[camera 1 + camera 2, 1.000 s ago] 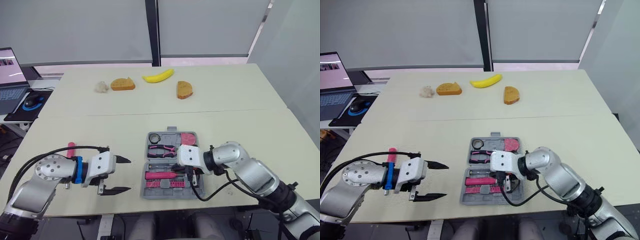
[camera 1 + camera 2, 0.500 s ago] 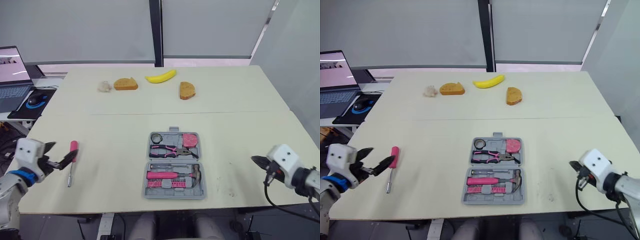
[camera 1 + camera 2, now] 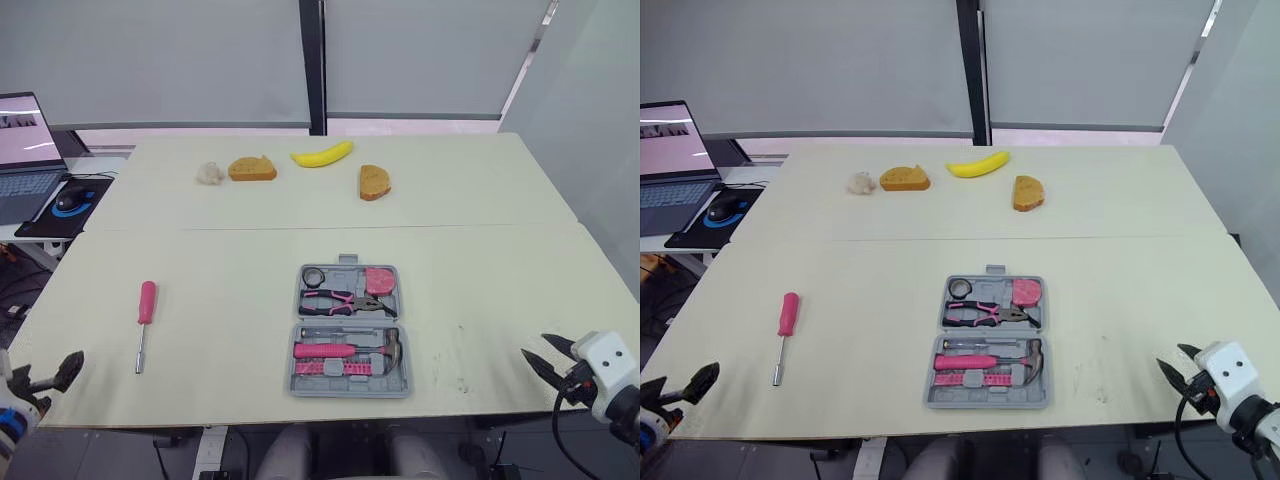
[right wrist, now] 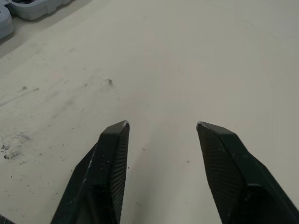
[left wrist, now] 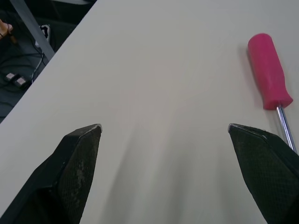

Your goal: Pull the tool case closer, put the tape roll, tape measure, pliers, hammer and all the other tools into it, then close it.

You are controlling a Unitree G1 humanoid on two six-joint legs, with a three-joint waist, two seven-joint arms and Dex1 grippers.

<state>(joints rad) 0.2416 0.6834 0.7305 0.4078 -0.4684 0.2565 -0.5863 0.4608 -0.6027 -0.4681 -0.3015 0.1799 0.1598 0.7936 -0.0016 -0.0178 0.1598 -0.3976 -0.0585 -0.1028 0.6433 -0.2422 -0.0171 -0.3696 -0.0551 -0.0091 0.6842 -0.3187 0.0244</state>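
Observation:
The left gripper grabs the screwdriver by its thick pink handle (image 3: pixel 147 303) next, the big end of a long tool with a thin metal shaft (image 3: pixel 140 349).
The grey tool case (image 3: pixel 400 330) lies open at the table's front middle. Its far half holds a tape roll (image 3: pixel 313 275), a pink tape measure (image 3: pixel 378 279) and pliers (image 3: pixel 340 300); its near half holds a hammer (image 3: pixel 352 350) and a pink bit rack. A pink-handled screwdriver (image 3: pixel 145 320) lies on the table to the case's left, its handle (image 5: pixel 268 70) showing just beyond my left fingers. My left gripper (image 3: pixel 45 372) is open at the front left corner with nothing in it. At the front right edge my right gripper (image 3: pixel 535 346) is also open over bare table (image 4: pixel 159 56).
Two bread slices (image 3: pixel 247 168) (image 3: pixel 371 181), a banana (image 3: pixel 321 153) and a small white lump (image 3: pixel 208 173) sit at the far side. A laptop (image 3: pixel 22 150) and mouse (image 3: pixel 68 198) are on a desk to the left. The table's front edge is close to both grippers.
Both arms have drawn back from beside the case to the table's front corners. The right gripper's fingers, shut before, now stand apart. The case and the screwdriver have stayed put.

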